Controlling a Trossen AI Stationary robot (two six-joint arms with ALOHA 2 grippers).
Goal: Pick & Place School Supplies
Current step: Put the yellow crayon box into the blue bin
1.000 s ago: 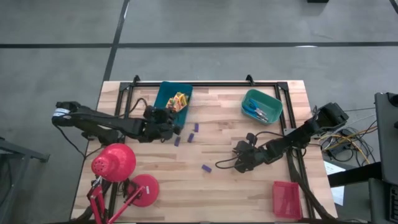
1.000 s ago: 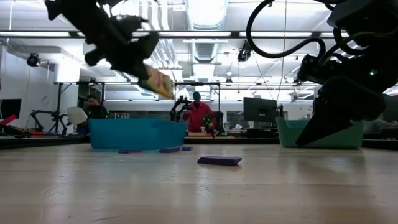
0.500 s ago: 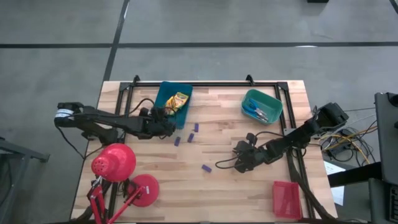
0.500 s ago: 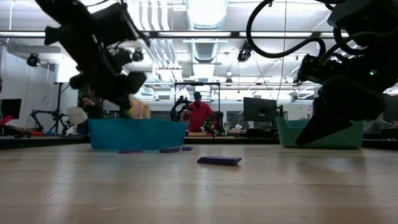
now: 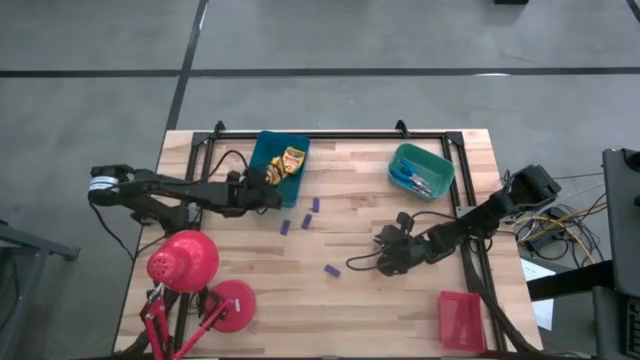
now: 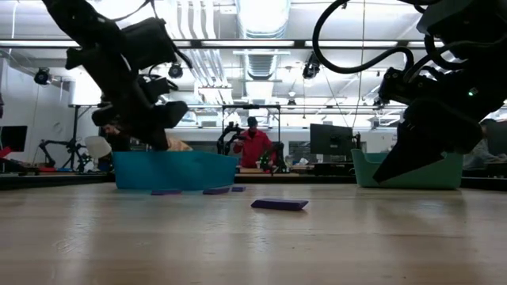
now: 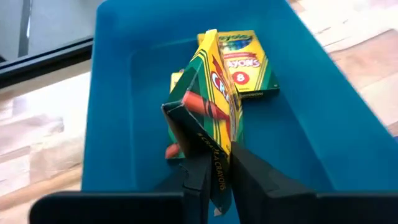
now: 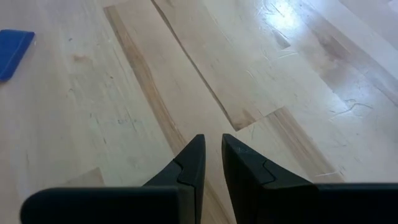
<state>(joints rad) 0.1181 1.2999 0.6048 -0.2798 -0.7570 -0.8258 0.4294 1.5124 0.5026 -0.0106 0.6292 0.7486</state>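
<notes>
My left gripper opens now, since it holds the yellow crayon box [image 7: 208, 99] low inside the blue tray's sides and the box would rest in the blue tray [image 7: 280, 137].
My left gripper [image 5: 266, 184] reaches over the near left corner of the blue tray [image 5: 297, 183] and is shut on a yellow crayon box [image 7: 211, 106]. A second crayon box [image 7: 246, 62] lies flat on the tray floor, and a third [image 7: 176, 81] shows partly behind the held one. My right gripper [image 5: 384, 264] is shut and empty, low over the bare wood right of centre. Several purple sticks [image 5: 307, 221] lie on the table; one [image 5: 331, 270] lies left of my right gripper. Blue-handled scissors [image 5: 412, 178] lie in the teal tray [image 5: 440, 160]. My left gripper pinches the crayon box's near end [image 7: 217, 171] between its two fingers, one finger [image 7: 198, 177] on each broad face. The fingers slant down into the tray from the table's left. The box stands on edge, its side [image 7: 186, 106] showing a printed crayon, inside the tray walls.
A red desk lamp [image 5: 185, 262] stands at the near left corner. A red tray [image 5: 460, 320] sits at the near right. A black frame [image 5: 330, 135] runs along the table's far edge and sides. Bare wood lies between the trays and in the middle.
My left gripper has gone down and a little toward the far edge with the crayon box. The box was held high above the blue tray's rim and now sits down inside the tray, still between the fingers.
</notes>
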